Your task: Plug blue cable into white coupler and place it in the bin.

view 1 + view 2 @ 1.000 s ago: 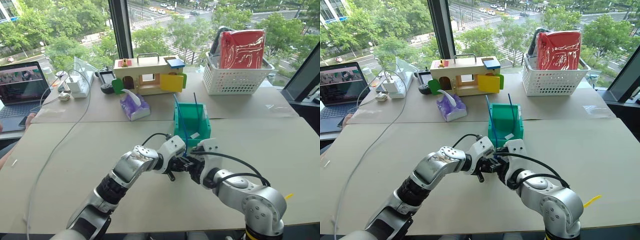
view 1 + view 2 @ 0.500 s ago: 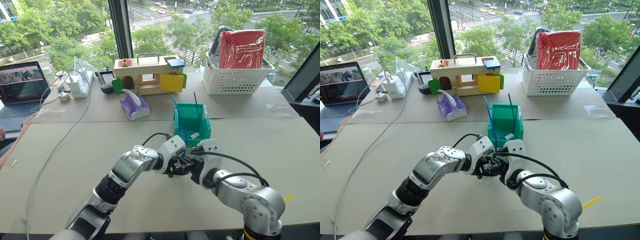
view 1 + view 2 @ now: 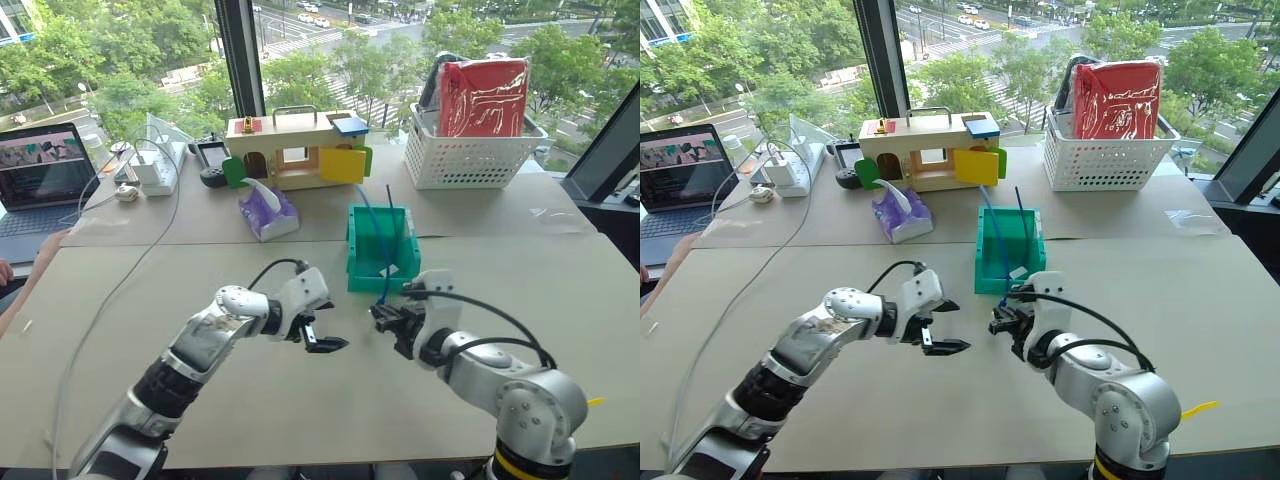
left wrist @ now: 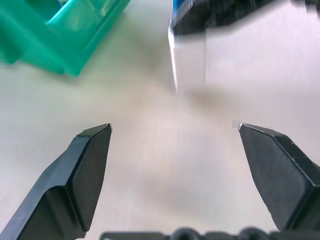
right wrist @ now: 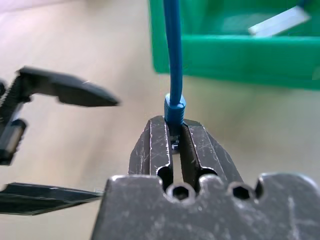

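I need to move the cable's boot toward the bin before I open my right gripper, because the blue boot (image 5: 174, 109) hangs short of the teal bin's near side (image 5: 240, 60) in the right wrist view.
My right gripper (image 3: 383, 318) hovers just above the table in front of the bin (image 3: 352, 262), shut on the end of the blue cable (image 5: 173, 60). The blue boot (image 5: 175, 107) sticks out past its fingertips. From there the cable rises over the teal bin's near wall and arcs above it (image 3: 372, 215). My left gripper (image 3: 328, 332) stands open and empty a short way to the left of the right one. In the left wrist view a blurred pale block (image 4: 188, 62) hangs by the right gripper. I cannot tell whether it is the white coupler.
A white slip (image 5: 278, 21) lies inside the bin. Behind it stand a wooden toy house (image 3: 298, 150), a purple tissue pack (image 3: 266, 213) and a white lattice basket (image 3: 470, 150). A laptop (image 3: 40, 175), a power strip and grey cords (image 3: 110, 290) occupy the left. A person's hand rests at the left edge (image 3: 5, 272).
My left gripper has opened and drawn away to the left from the right gripper. The right gripper has moved a little to the right, still gripping the cable end.
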